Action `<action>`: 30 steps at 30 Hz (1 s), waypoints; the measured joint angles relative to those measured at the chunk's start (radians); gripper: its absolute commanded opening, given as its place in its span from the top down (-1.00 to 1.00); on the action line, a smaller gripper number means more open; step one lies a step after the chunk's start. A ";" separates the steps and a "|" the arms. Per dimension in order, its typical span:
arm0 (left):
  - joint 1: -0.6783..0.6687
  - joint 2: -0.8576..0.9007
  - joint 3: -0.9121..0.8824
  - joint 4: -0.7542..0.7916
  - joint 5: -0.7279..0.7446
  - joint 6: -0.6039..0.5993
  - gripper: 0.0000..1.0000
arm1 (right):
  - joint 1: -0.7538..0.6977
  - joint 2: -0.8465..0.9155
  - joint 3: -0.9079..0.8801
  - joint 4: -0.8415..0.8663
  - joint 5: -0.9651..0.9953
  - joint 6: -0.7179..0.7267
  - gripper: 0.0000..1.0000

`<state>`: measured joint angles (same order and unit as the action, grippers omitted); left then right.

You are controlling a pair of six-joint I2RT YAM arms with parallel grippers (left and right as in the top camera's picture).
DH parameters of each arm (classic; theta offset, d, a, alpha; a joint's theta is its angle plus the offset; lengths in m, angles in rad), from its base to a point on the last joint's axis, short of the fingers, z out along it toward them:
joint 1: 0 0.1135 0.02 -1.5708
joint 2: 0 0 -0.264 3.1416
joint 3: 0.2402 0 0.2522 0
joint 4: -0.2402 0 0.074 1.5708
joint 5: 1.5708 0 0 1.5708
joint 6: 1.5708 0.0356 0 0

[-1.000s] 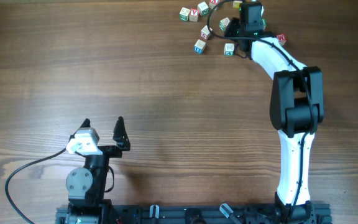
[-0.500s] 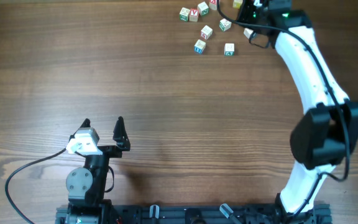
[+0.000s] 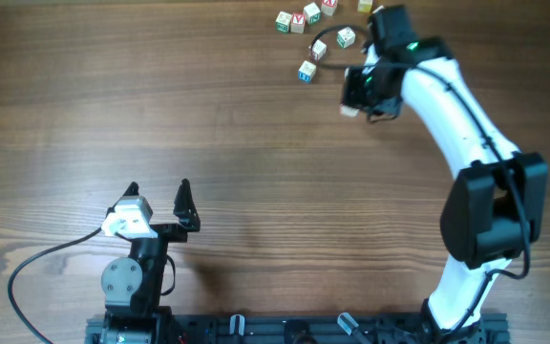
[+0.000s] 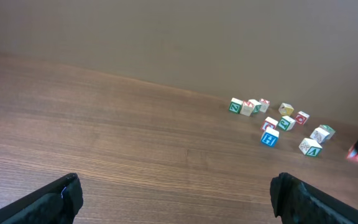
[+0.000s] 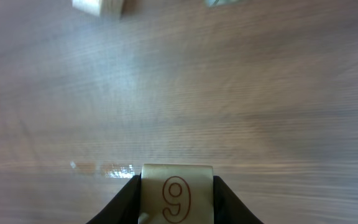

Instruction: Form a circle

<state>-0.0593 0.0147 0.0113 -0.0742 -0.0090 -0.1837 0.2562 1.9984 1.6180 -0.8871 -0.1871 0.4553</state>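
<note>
The lower edge of the white cube (image 3: 349, 111) (image 5: 176, 196) is still above the wood beside loose cubes, so it's too early to let go. My right gripper needs to move about 8 cm across, away from the loose cubes, and about 6 cm down, and keep holding the cube until it rests on the open tabletop.
A clump of three white letter cubes (image 3: 298, 20) lies touching at the table's far edge; in the left wrist view the clump (image 4: 247, 107) shows far off. My right gripper (image 3: 354, 96) hangs just in front of the scattered cubes. It is shut on a white cube (image 5: 177, 193) with a red 9 on its face, and that cube (image 3: 349, 111) sticks out below the fingers. My left gripper (image 3: 158, 193) rests open at the near left, nothing between its fingers (image 4: 61, 199).
Loose letter cubes lie around the clump: a blue-faced one (image 3: 306, 71), one (image 3: 318, 50) beside it, a green-faced one (image 3: 346, 37). Another cube (image 4: 310, 147) lies near the right arm. The right arm (image 3: 466, 115) arcs over the table's right side.
The right arm has swung from the far edge, among the cubes, toward the near side and a little left, carrying the 9 cube. The left arm has not moved.
</note>
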 measured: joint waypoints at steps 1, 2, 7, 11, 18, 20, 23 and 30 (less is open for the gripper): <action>0.000 0.000 0.000 0.000 0.000 0.000 -1.00 | 0.023 0.000 -0.045 0.038 0.000 0.011 0.52; 0.000 0.000 0.000 0.000 0.000 0.000 -1.00 | 0.047 0.000 -0.090 0.076 0.000 0.023 0.52; 0.000 0.000 0.000 0.000 0.000 0.000 -1.00 | 0.165 0.000 -0.204 0.146 0.109 0.149 0.52; 0.000 0.000 0.000 0.000 0.000 0.000 -1.00 | 0.219 0.000 -0.204 0.152 0.249 0.272 0.36; 0.000 0.000 0.000 0.000 0.000 0.000 -1.00 | 0.303 0.000 -0.204 0.180 0.417 0.448 0.26; 0.000 0.000 0.000 0.000 0.000 0.000 -1.00 | 0.308 0.000 -0.204 0.187 0.433 0.474 0.07; 0.000 0.000 0.000 0.000 0.000 0.000 -1.00 | 0.308 0.000 -0.204 0.188 0.445 0.491 -0.12; 0.000 0.000 0.000 0.000 0.000 0.000 -1.00 | 0.308 0.000 -0.200 0.182 0.458 0.498 -0.75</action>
<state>-0.0593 0.0147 0.0113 -0.0738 -0.0090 -0.1837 0.5644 1.9987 1.4178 -0.7048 0.2707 0.9535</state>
